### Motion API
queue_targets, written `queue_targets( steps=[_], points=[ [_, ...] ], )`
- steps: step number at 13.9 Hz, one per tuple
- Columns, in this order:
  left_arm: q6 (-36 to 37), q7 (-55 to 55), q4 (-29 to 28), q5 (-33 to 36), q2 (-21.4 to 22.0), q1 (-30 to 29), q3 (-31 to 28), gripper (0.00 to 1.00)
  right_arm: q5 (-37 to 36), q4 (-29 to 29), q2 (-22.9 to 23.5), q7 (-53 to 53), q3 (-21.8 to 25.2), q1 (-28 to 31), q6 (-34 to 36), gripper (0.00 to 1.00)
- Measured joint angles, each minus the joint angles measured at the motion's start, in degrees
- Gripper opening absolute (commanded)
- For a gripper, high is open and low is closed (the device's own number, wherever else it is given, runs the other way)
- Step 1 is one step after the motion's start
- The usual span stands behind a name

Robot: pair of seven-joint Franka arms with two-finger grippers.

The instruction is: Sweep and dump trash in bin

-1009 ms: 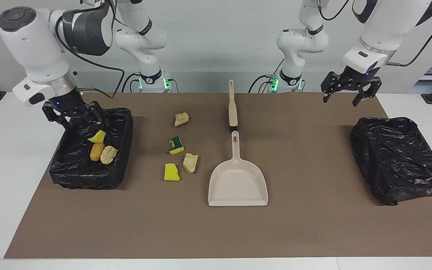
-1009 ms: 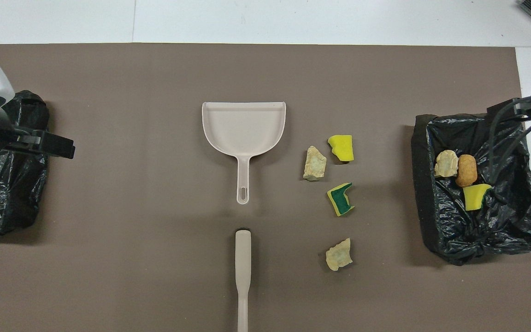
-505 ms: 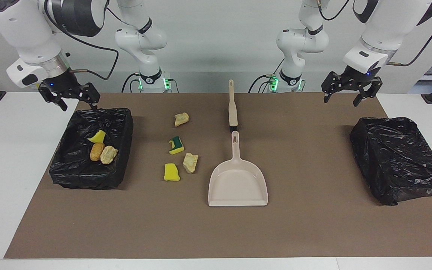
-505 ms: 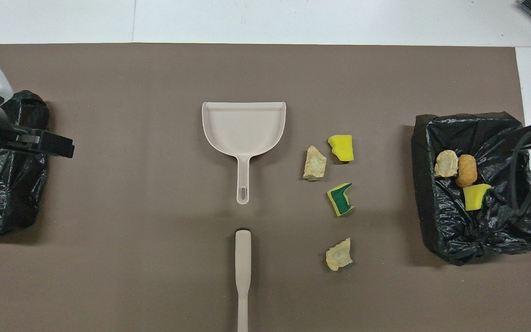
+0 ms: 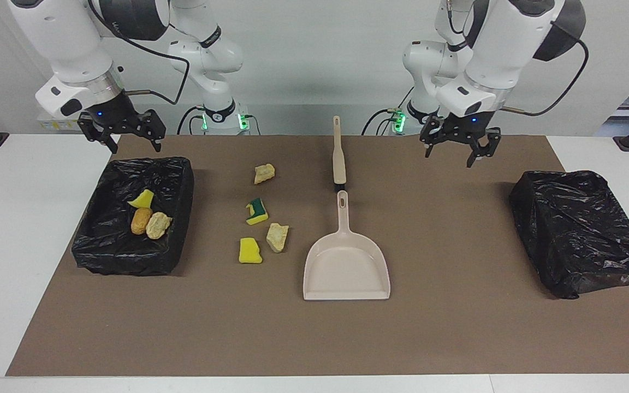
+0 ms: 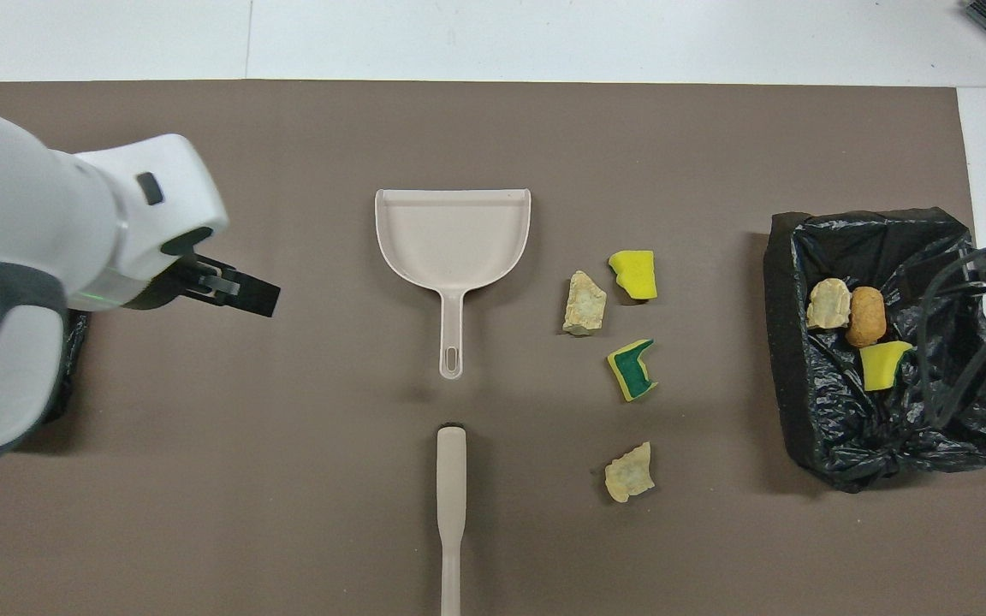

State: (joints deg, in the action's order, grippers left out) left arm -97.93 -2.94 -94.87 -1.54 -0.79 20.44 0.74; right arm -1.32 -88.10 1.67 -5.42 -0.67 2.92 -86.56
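Observation:
I next need to grab the dustpan's slim handle (image 6: 451, 339) with my left gripper, because the dustpan's pan spreads wide and flares at its edge.
Several trash chunks lie on the brown mat beside the dustpan (image 5: 346, 267): a beige lump (image 5: 264, 173), a green-backed sponge (image 5: 256, 212), another beige lump (image 5: 277, 237) and a yellow sponge (image 5: 250, 251). The black-lined bin (image 5: 181, 180) holds a yellow bit (image 5: 141, 198), an orange-brown lump (image 5: 141, 220) and a beige lump (image 5: 158, 225). My right gripper (image 5: 122, 131) hangs open and empty above the bin's edge nearest the robots. My left gripper (image 5: 459, 144) hangs open and empty over bare mat between the brush (image 5: 338, 153) and the crumpled black bag (image 5: 582, 232).
The beige brush (image 6: 451, 513) lies in line with the dustpan's (image 6: 454, 235) handle, nearer to the robots. The lumpy black bag sits at the left arm's end of the mat. White table borders the brown mat (image 6: 288, 513) on all sides but the robots' side.
My right gripper drew back from over the bin and now hangs above its edge. My left gripper swung from over the black bag's end toward the middle of the mat. The trash has not moved.

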Motion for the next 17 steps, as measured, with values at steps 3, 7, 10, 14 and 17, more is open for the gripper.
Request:
queue_targets(
  steps=[3,7,10,14,17],
  points=[
    [-5.16,3.01,-7.43,0.0,0.22,5.93,0.21,1.0,-0.01,-0.04,-0.22,0.0,0.92,-1.29,0.05,1.0],
    [-11.88,11.56,-14.41,0.0,-0.11,11.58,0.25,1.0,-0.01,-0.28,-0.34,0.0,5.3,-4.35,0.05,1.0],
    [-17.01,19.12,-19.76,-0.01,-0.15,17.19,0.32,1.0,-0.01,-0.31,-0.36,0.0,5.41,-4.34,0.05,1.0],
    [-27.24,22.01,-20.93,0.13,-4.16,18.5,-0.24,1.0,-0.01,-0.31,-0.42,0.0,5.85,-4.04,0.05,1.0],
    [-29.49,22.01,-16.88,0.16,-9.6,17.68,-1.13,1.0,-0.01,-0.31,-0.43,-0.05,6.13,-3.71,0.04,1.0]
  ],
)
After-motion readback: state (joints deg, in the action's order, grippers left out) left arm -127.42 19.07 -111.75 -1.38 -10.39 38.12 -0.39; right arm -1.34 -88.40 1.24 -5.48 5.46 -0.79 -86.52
